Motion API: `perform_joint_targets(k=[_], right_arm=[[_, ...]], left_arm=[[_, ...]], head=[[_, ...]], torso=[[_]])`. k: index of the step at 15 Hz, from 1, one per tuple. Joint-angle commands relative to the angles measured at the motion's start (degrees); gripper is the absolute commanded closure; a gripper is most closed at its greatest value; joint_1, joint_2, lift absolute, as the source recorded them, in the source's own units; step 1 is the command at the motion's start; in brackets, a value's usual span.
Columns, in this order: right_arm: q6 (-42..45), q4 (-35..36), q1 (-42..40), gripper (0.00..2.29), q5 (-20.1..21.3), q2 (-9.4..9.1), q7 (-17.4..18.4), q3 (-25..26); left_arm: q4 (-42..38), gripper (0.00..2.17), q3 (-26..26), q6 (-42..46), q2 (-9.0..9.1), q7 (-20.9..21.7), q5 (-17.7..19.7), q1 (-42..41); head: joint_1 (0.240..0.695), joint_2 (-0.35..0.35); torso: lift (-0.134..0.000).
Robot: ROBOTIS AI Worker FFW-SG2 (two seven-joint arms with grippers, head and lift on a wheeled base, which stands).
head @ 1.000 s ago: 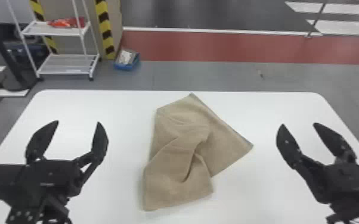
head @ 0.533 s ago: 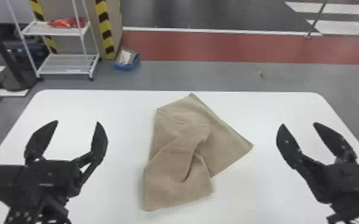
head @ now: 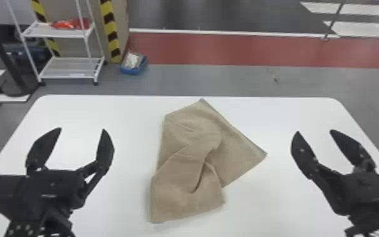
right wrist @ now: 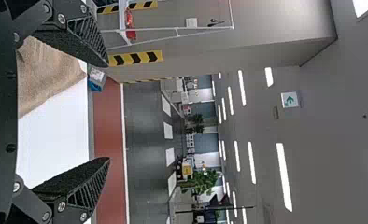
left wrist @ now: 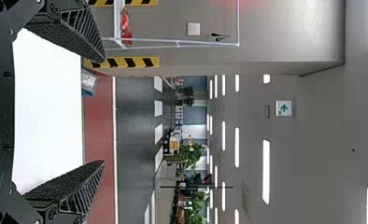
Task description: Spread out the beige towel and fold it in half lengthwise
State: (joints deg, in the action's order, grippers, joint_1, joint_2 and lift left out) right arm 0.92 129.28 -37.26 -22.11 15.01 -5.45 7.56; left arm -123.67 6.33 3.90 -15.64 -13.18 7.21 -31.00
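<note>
My right gripper grabs the crumpled beige towel by its flat corner (head: 262,153) next, to spread the towel out for folding.
In the head view my left gripper (head: 82,129) is open over the table's left part, well to the left of the towel and apart from it. My right gripper (head: 314,131) stands open on the right side, also apart from the cloth. Between them the beige towel (head: 179,176) lies crumpled, with folds across its middle and one flat corner pointing right. In the left wrist view the left gripper (left wrist: 104,112) has nothing between its fingers. The right wrist view has the right gripper (right wrist: 109,112) empty too, with part of the towel (right wrist: 46,77) beyond one finger.
The white table (head: 122,201) carries the towel. Past its far edge, on the floor, are a white shelf rack (head: 67,67) with a red item on it and a blue box (head: 133,71). A striped post (head: 110,31) stands beside the rack.
</note>
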Motion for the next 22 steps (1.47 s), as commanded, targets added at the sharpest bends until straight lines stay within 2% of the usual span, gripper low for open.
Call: perform_joint_targets(k=[1, 6, 7, 9, 11, 14, 18, 22], right_arm=[[0.0, -0.1, 0.0, 0.19, 0.0, -0.07, 0.0, 0.0], [-1.1, -2.2, 0.8, 0.19, 0.3, 0.02, -0.4, 0.1], [-3.2, -3.7, 1.8, 0.19, 0.7, -0.07, -1.8, 0.8], [-6.2, -8.7, 5.9, 0.20, 0.8, -1.30, -8.4, 2.7], [-14.9, -12.1, 11.0, 0.20, 2.4, -2.53, -15.1, 4.9], [-22.0, -17.4, 17.6, 0.21, 6.6, -2.70, -21.8, 6.2], [-23.0, -24.1, 24.5, 0.21, 10.9, -2.44, -28.8, 6.5], [-23.2, -30.2, 30.3, 0.26, 14.6, -2.26, -30.1, 3.8]], left_arm=[[-0.1, 0.12, -0.1, 0.0, 0.00, 0.0, 0.0, -0.1], [0.8, 0.12, -0.1, 0.0, 0.00, 0.5, 0.7, -0.1], [1.2, 0.12, -0.2, 0.0, 0.00, 0.7, 1.0, -0.1], [1.9, 0.12, -0.4, 0.0, -0.09, 1.0, 1.7, -0.1], [1.9, 0.12, -0.6, 0.0, -0.26, 1.0, 1.9, -0.5], [1.1, 0.12, -2.1, 1.1, -0.44, 1.1, 1.9, -2.1], [0.8, 0.12, -2.6, 1.8, -0.53, 1.2, 2.5, -2.4], [0.5, 0.12, -2.6, 1.8, -0.70, 1.3, 2.7, -2.7]], head=[[0.695, -0.052], [0.695, -0.053], [0.695, -0.054], [0.695, -0.055], [0.695, -0.052], [0.695, -0.054], [0.695, -0.044], [0.695, -0.047]], torso=[[-0.124], [-0.124], [-0.124], [-0.124], [-0.124], [-0.124], [-0.124], [-0.124]])
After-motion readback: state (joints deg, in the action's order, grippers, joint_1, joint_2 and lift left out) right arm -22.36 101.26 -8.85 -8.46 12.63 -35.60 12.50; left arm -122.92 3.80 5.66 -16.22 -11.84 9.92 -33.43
